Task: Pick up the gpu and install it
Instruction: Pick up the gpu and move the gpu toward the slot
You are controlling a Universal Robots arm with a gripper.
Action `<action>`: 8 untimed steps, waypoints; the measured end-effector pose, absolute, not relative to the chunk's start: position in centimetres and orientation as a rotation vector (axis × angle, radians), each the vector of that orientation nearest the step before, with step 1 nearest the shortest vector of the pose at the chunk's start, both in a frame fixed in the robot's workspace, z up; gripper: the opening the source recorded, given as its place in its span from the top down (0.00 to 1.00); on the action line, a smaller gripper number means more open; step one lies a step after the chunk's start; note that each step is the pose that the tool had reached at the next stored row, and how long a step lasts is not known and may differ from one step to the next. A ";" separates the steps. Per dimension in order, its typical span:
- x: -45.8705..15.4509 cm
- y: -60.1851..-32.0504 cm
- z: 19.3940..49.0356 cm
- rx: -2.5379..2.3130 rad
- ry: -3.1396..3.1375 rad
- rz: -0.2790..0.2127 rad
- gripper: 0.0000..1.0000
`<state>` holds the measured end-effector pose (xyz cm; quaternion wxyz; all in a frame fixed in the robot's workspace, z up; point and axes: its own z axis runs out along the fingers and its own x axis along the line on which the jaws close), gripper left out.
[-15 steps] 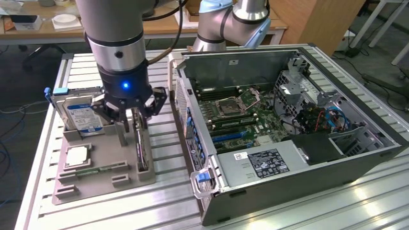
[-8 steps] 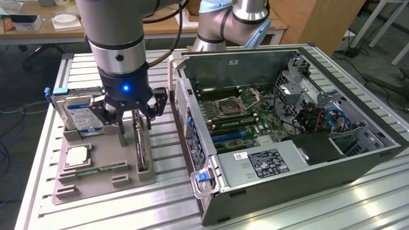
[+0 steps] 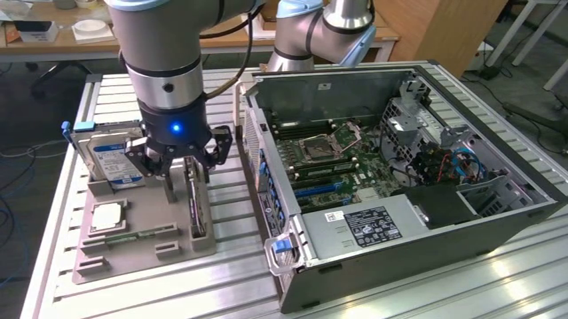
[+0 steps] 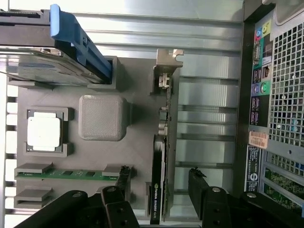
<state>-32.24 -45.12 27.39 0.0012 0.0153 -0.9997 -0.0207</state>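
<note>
The GPU's top edge is below my open fingers, which are over the grey holder tray. My fingers would miss the GPU if I closed now, so I need to first lower my gripper.
The gpu stands on edge in a slot of the grey holder tray, on the exterior view's left of the open computer case. In the wrist view the gpu is a thin dark card with a pale metal bracket at its far end. My gripper hangs just above it. It is open, and the card's near end lies between the two black fingers of the gripper with a gap on each side. The motherboard lies exposed inside the case.
The holder tray also carries a silver hard drive with a blue clip, a CPU chip and a green memory stick. The case's rear panel stands close beside the tray. A second arm stands behind the case.
</note>
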 end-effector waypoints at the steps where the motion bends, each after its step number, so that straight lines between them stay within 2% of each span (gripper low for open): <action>1: -32.2 -45.1 27.4 0.049 -3.137 -0.065 0.40; 8: -32.2 -45.1 26.8 0.049 -3.136 -0.064 0.40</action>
